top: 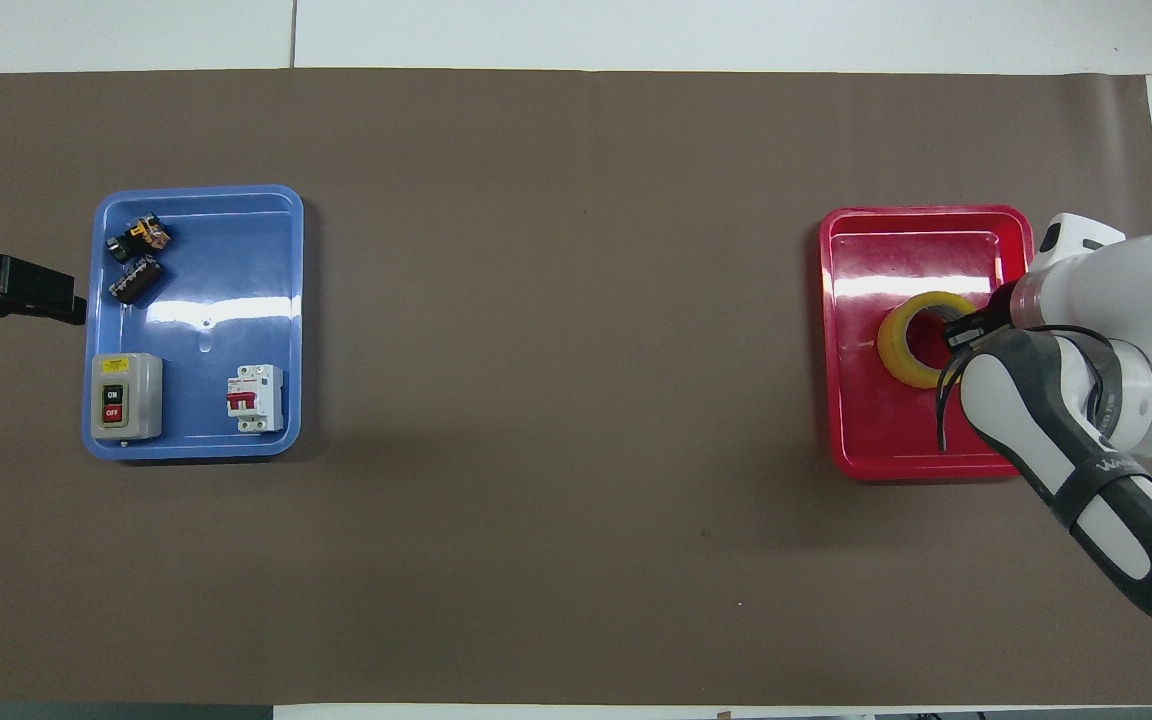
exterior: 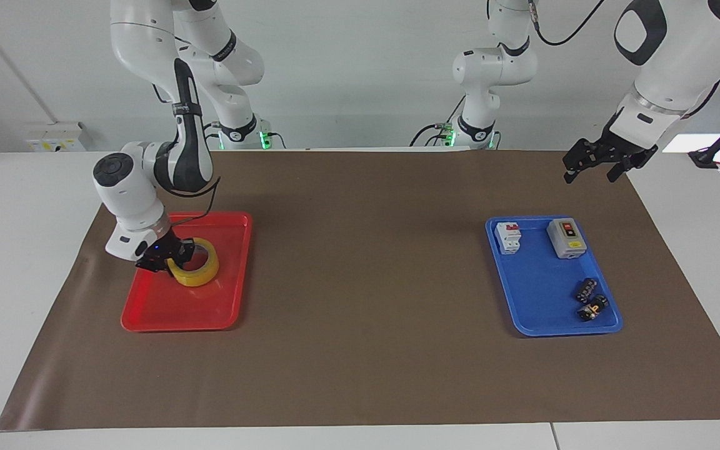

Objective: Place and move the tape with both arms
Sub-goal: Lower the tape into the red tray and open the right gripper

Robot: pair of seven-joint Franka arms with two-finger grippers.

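The yellow roll's lower edge (top: 914,376) is low inside the red tray's rim (top: 829,348), so my right gripper needs to let go now.
The yellow tape (exterior: 200,270) (top: 904,345) is in the red tray (exterior: 172,312) (top: 896,450) at the right arm's end of the table. My right gripper (exterior: 169,255) (top: 961,330) is shut on the roll's rim, one finger inside the core hole. The roll sits slightly tilted; I cannot tell whether it rests on the tray floor. My left gripper (exterior: 590,176) (top: 61,305) hangs open and holds nothing, raised over the mat's edge beside the blue tray (exterior: 541,315) (top: 206,290), where that arm waits.
The blue tray holds a grey switch box (exterior: 566,238) (top: 126,396), a white circuit breaker (exterior: 509,237) (top: 256,397) and small black parts (exterior: 590,299) (top: 136,260). A brown mat (exterior: 366,281) covers the table between the trays. The bases of my two white arms stand at the robots' edge.
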